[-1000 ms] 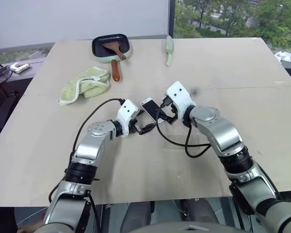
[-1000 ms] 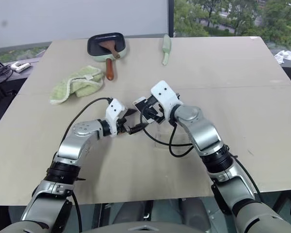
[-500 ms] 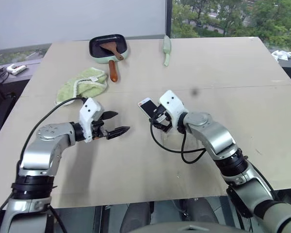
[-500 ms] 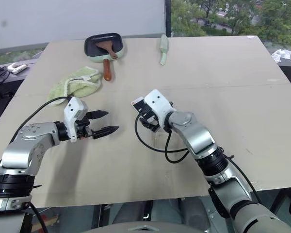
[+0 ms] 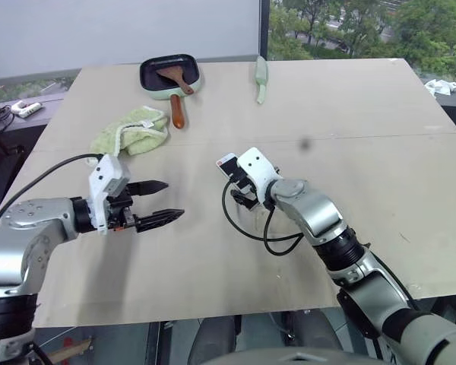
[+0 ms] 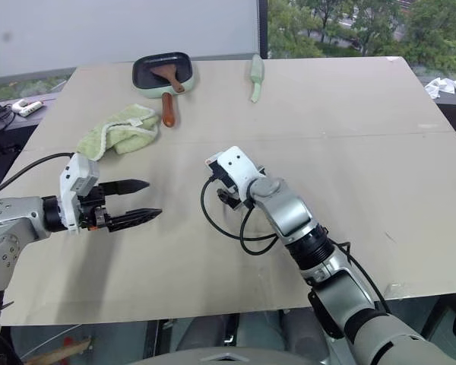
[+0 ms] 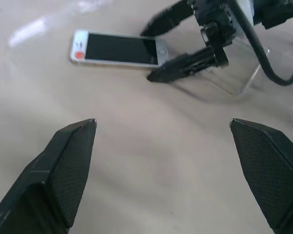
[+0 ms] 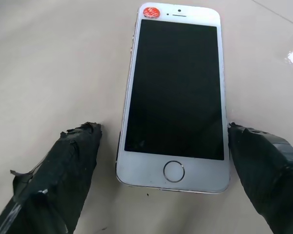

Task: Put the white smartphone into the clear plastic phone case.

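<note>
I should next grab the white smartphone by its home-button end with my right gripper, so that it can go into the phone's clear case.
The white smartphone lies face up on the table with its black screen showing and a red sticker at its far end. My right gripper is open, one finger on each side of the phone's home-button end. The phone pokes out just past that gripper in the head views. The clear plastic phone case shows as faint glossy edges on the table under the right wrist. My left gripper hovers open and empty well to the left of the phone.
A green towel lies at the back left. Behind it is a dark pan with a wooden spatula. A pale green utensil lies at the back centre. Black cables loop from the right wrist.
My left gripper has pulled away to the left, out of the middle where it was beside the phone. The right gripper has sunk toward the table at the phone's end.
</note>
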Available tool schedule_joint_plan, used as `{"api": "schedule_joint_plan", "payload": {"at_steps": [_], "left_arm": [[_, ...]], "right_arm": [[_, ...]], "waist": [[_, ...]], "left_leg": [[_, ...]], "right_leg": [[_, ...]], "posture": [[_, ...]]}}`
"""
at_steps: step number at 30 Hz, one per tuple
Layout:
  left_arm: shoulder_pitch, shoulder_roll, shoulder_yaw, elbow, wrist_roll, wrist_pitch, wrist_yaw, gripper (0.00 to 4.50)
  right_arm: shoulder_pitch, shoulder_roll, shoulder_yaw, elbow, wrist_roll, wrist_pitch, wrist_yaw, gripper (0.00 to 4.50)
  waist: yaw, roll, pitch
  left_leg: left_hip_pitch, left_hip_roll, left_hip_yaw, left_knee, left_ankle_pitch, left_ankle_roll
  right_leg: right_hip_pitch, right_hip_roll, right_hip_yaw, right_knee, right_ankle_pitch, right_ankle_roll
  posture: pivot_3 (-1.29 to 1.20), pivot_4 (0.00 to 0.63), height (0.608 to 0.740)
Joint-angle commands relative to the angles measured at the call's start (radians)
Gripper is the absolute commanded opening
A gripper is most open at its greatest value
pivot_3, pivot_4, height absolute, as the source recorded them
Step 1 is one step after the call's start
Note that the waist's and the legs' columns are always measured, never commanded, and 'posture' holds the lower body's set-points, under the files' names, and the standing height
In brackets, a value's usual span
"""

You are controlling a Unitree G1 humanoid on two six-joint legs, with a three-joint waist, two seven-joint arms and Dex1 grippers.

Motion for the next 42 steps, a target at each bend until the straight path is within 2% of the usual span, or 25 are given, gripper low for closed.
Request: {"api": "schedule_joint_plan", "payload": {"at_steps": [1, 3, 5, 7, 8, 18, 24, 29, 35, 37, 40, 42], "left_arm": [[0.026, 0.011, 0.048, -0.035, -0.005, -0.037, -0.006, 4.5], [0.036, 0.01, 0.053, -0.037, -0.008, -0.042, -0.004, 4.5], [0.045, 0.01, 0.063, -0.036, -0.008, -0.051, -0.002, 4.5], [0.05, 0.011, 0.068, -0.033, -0.003, -0.063, 0.0, 4.5], [0.052, 0.012, 0.069, -0.03, 0.0, -0.068, 0.0, 4.5], [0.018, -0.004, 0.033, 0.033, 0.062, -0.169, 0.02, 4.5], [-0.001, -0.008, 0.021, 0.042, 0.062, -0.18, 0.023, 4.5], [-0.036, -0.024, 0.016, 0.035, 0.059, -0.167, 0.056, 4.5], [-0.089, -0.027, -0.008, -0.006, 0.001, -0.077, 0.065, 4.5], [-0.121, -0.032, -0.024, -0.017, -0.023, -0.055, 0.06, 4.5], [-0.209, -0.026, -0.132, 0.001, -0.027, -0.019, -0.007, 4.5], [-0.283, -0.039, -0.219, 0.031, -0.007, -0.007, -0.05, 4.5]], "right_arm": [[-0.01, 0.02, -0.038, 0.059, -0.004, 0.027, -0.026, 4.46], [-0.011, 0.032, -0.051, 0.071, 0.006, 0.042, -0.019, 4.46], [-0.01, 0.037, -0.051, 0.077, 0.005, 0.042, -0.015, 3.94], [-0.008, 0.038, -0.049, 0.079, 0.003, 0.042, -0.013, 3.12], [-0.007, 0.038, -0.048, 0.079, 0.003, 0.042, -0.013, 2.9], [-0.006, 0.017, -0.044, 0.06, -0.002, 0.002, 0.003, 2.9], [-0.006, -0.044, -0.014, -0.031, 0.018, -0.194, 0.123, 2.9], [-0.007, -0.112, -0.042, -0.136, 0.07, -0.188, 0.222, 2.9], [0.003, -0.325, -0.072, -0.246, 0.133, -0.225, 0.404, 2.9], [0.01, -0.444, -0.065, -0.266, 0.146, -0.276, 0.515, 2.9], [0.037, -0.676, -0.055, -0.308, 0.17, -0.37, 0.749, 2.9], [0.042, -0.737, -0.059, -0.317, 0.195, -0.38, 0.813, 2.9]], "waist": [[0.0, 0.0, 0.0], [0.0, 0.0, 0.0], [0.002, 0.0, 0.0], [0.002, 0.0, 0.0], [0.002, 0.0, -0.001], [0.002, 0.0, -0.001], [0.002, 0.0, 0.0], [0.003, 0.0, 0.001], [0.009, 0.0, 0.001], [0.012, 0.0, 0.002], [0.024, 0.002, 0.004], [0.021, 0.002, 0.004]], "left_leg": [[0.001, 0.0, 0.0, 0.0, 0.0, 0.0], [0.003, 0.001, 0.0, -0.001, 0.0, 0.0], [0.003, 0.001, -0.001, -0.001, 0.0, 0.0], [0.004, 0.001, -0.001, -0.001, 0.0, 0.0], [0.004, 0.001, -0.001, -0.001, 0.0, 0.0], [0.004, 0.001, 0.0, -0.002, 0.0, 0.0], [0.003, 0.001, 0.0, -0.002, 0.0, 0.0], [-0.001, 0.001, -0.001, -0.002, 0.0, 0.0], [-0.003, 0.001, -0.001, -0.002, 0.0, 0.0], [-0.003, 0.001, -0.002, -0.001, 0.0, 0.0], [-0.003, 0.0, -0.002, -0.001, 0.0, 0.001], [-0.003, 0.0, -0.001, 0.0, -0.001, 0.001]], "right_leg": [[0.001, 0.0, 0.0, 0.0, 0.0, 0.0], [0.001, 0.001, 0.0, 0.0, 0.001, -0.001], [0.002, 0.001, -0.001, 0.0, 0.001, -0.002], [0.002, 0.001, -0.001, 0.0, 0.001, -0.002], [0.002, 0.001, -0.001, 0.0, 0.001, -0.002], [0.002, 0.001, 0.0, 0.0, 0.001, -0.002], [0.002, 0.001, -0.001, -0.001, 0.001, -0.002], [-0.001, 0.001, -0.001, -0.002, 0.001, -0.001], [-0.001, 0.001, -0.003, -0.003, 0.001, -0.001], [-0.001, 0.0, -0.003, -0.003, 0.001, -0.001], [0.001, 0.0, -0.005, -0.004, 0.001, -0.001], [0.001, 0.001, -0.004, -0.005, 0.001, -0.001]], "posture": [[0.0, 0.15, 0.74], [0.0, 0.15, 0.74], [0.0, 0.15, 0.74], [0.0, 0.15, 0.74], [0.0, 0.15, 0.74], [0.0, 0.15, 0.74], [0.0, 0.15, 0.74], [0.0, 0.15, 0.74], [0.0, 0.15, 0.74], [0.0, 0.15, 0.74], [0.0, 0.15, 0.74], [0.0, 0.15, 0.74]]}}
